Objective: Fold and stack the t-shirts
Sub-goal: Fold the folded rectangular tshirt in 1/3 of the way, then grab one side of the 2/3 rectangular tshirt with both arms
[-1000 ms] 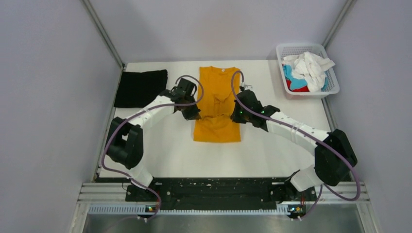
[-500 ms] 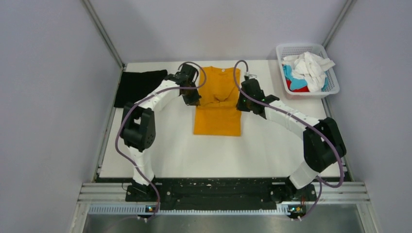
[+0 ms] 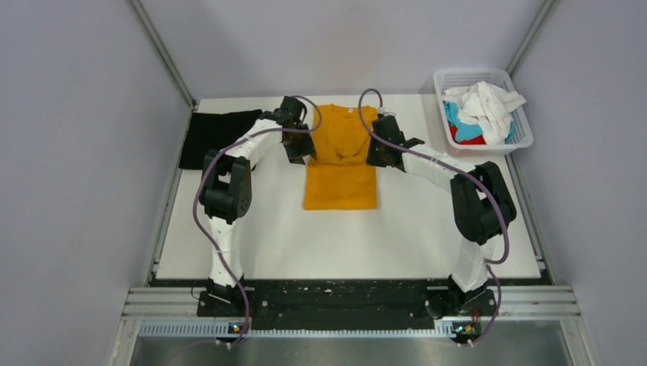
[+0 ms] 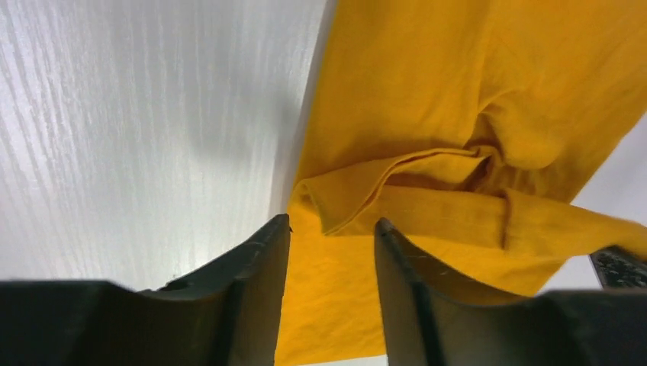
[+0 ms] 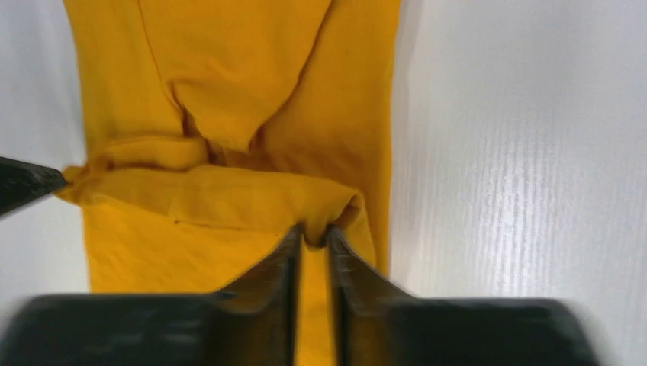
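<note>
The left gripper grabs the mustard-orange t-shirt's doubled lower part by its side-edge corner [image 3: 311, 159] [image 4: 326, 212] next. This is opposite my right gripper, to fold the part evenly toward the collar.
The mustard-orange t-shirt [image 3: 339, 164] lies flat in the middle of the table with its sides folded in, and its lower part is doubled up toward the collar. My left gripper [image 3: 299, 156] stands open at the shirt's left edge; its jaws [image 4: 332, 223] are apart, with the folded hem [image 4: 427, 206] just beyond the tips. At the right edge, my right gripper [image 3: 375, 158] is nearly closed and its tips [image 5: 313, 229] pinch a fold of the orange cloth [image 5: 229, 76]. A folded black t-shirt [image 3: 217, 137] lies at the far left.
A white mesh basket [image 3: 473, 74] stands at the far right corner and holds a crumpled white shirt [image 3: 484, 103], a light-blue one [image 3: 454, 114] and a red one [image 3: 467, 137]. White table [image 3: 343, 236] stretches toward the arm bases. Grey walls enclose three sides.
Both arms carried the shirt's lower fold away from the bases toward the collar. The left jaws have opened and let go of the cloth; the right jaws have loosened slightly.
</note>
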Available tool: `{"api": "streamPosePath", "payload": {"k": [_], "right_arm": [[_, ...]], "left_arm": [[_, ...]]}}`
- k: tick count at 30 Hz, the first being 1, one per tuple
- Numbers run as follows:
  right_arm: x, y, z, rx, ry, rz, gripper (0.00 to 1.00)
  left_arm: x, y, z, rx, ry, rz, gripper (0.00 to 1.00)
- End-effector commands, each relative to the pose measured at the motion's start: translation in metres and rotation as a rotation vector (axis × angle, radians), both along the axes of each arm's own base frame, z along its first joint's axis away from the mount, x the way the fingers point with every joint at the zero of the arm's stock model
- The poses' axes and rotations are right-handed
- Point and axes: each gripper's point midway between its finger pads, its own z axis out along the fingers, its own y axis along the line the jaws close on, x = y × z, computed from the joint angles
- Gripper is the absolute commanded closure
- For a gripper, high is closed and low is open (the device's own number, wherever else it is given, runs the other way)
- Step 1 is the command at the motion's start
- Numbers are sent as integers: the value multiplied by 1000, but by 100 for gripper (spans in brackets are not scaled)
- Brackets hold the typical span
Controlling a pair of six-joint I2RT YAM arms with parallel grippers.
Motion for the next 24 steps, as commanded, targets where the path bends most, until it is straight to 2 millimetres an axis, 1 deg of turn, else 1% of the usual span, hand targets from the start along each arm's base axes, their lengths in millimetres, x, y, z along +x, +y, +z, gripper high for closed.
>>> {"api": "streamPosePath", "payload": {"k": [1, 2, 3, 4, 6, 8, 9, 10, 11, 12, 13, 14, 15, 16, 17, 19, 20, 22, 24], "right_arm": [[34, 2, 28, 31, -93, -53, 65], [36, 1, 31, 27, -99, -61, 50], [37, -1, 34, 20, -104, -72, 43], [38, -4, 37, 12, -109, -85, 39], [33, -7, 41, 11, -111, -96, 28], [24, -9, 44, 19, -111, -74, 18], [18, -6, 46, 31, -116, -40, 17], [12, -3, 47, 48, -118, -10, 10], [5, 2, 48, 77, -116, 27, 7], [-4, 6, 47, 99, -107, 63, 3], [-13, 5, 43, 107, -86, 78, 1], [-26, 0, 32, 98, -57, 78, 1], [-36, -5, 25, 93, -37, 75, 1], [-46, -10, 21, 95, -22, 65, 1], [-59, -13, 13, 103, 3, 65, 1], [-81, -14, 7, 144, 38, 80, 1], [-91, -13, 1, 166, 60, 91, 2], [-105, -8, -6, 213, 94, 113, 5], [-111, -4, -10, 249, 113, 113, 7]], "left_arm": [[30, -12, 41, -83, -129, -48, 37], [32, -11, 49, -89, -143, -42, 28], [33, -9, 55, -90, -154, -40, 12], [32, -6, 62, -86, -169, -37, 3], [28, 1, 72, -64, -190, -24, 1], [18, 7, 78, -54, -198, -17, 1], [10, 10, 80, -53, -195, -13, 1], [2, 11, 79, -57, -187, -8, 1], [-7, 13, 78, -62, -183, -5, 1], [-18, 16, 74, -66, -168, -2, 1], [-29, 18, 70, -72, -156, -1, 1], [-42, 20, 68, -79, -148, 1, 1], [-54, 22, 62, -84, -130, 2, 1], [-72, 26, 49, -83, -93, 4, 1], [-84, 27, 42, -90, -73, 8, 1], [-104, 30, 29, -99, -43, 22, 1], [-112, 30, 23, -109, -32, 26, 1], [-125, 28, 10, -140, -10, 28, 1], [-130, 24, 0, -172, 6, 32, 1]]}}
